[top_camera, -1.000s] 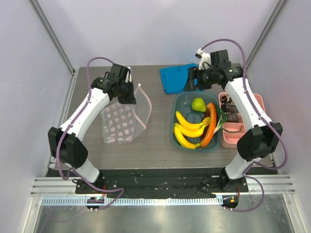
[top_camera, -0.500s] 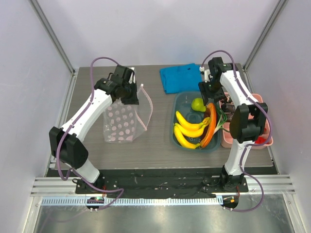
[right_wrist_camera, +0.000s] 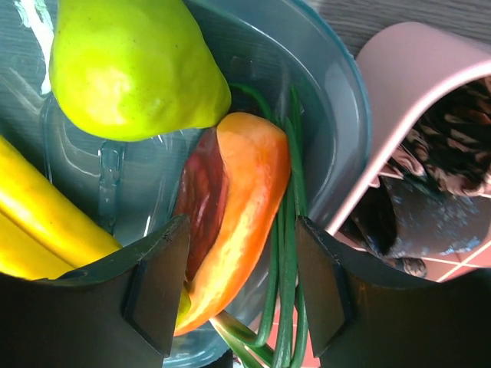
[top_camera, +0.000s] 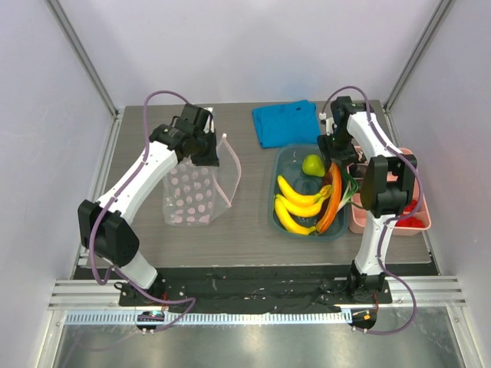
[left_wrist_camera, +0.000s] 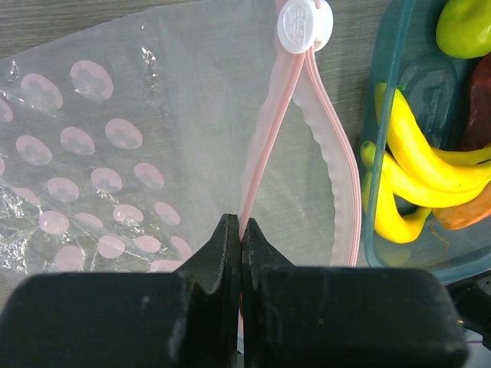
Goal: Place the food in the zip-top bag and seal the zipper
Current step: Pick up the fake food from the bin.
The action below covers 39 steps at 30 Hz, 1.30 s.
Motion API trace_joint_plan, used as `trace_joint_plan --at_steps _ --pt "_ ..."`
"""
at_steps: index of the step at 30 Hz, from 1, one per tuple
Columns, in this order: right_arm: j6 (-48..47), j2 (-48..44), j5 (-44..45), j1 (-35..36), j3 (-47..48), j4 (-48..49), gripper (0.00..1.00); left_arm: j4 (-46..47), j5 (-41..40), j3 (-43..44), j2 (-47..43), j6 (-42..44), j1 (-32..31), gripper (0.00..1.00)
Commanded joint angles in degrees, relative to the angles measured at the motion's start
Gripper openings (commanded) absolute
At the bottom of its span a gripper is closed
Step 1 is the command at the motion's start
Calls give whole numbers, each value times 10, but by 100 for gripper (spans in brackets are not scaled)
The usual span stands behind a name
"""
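Next, my right gripper grabs the long orange and dark-red piece of fake food by its end beside the green pear-like fruit [top_camera: 312,164], leaving its long body free to enter the zip-top bag [top_camera: 192,195].
The zip-top bag [top_camera: 192,195] lies on the table at the left, its mouth held up. My left gripper [top_camera: 207,149] is shut on the pink zipper strip [left_wrist_camera: 265,138]; the white slider tab [left_wrist_camera: 304,24] sits at the strip's far end. The food lies in a teal tub [top_camera: 282,211]: yellow banana bunch [top_camera: 295,203], orange-red pepper [top_camera: 331,195], green pear-like fruit [top_camera: 312,164] and green onion stalk [right_wrist_camera: 285,253]. My right gripper [top_camera: 336,153] is open just above the tub, its fingers [right_wrist_camera: 157,287] straddling the pepper [right_wrist_camera: 230,222] and onion stalk without touching them.
A blue folded cloth [top_camera: 282,123] lies at the back behind the tub. A pink tray [top_camera: 414,218] with small dark and red pieces stands right of the tub, against my right arm. The tub rim [left_wrist_camera: 376,153] is close to the bag's mouth.
My right arm has swung down from above the blue cloth to hover over the tub's far right end. My left gripper has kept its hold on the bag's strip, nearly still.
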Motion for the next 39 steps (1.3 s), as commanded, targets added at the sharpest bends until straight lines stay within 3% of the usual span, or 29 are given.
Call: trace_joint_plan --at_steps 1,13,28,39 --pt "8 8 0 2 23 2 61 16 -9 6 -15 8 0 0" --pt "16 14 -40 2 55 4 61 18 -9 7 -8 12 0 0" --pt "16 56 -11 2 53 8 64 18 -18 21 -5 16 1 0" --pt "32 59 8 2 45 13 75 14 -6 20 3 10 0 0"
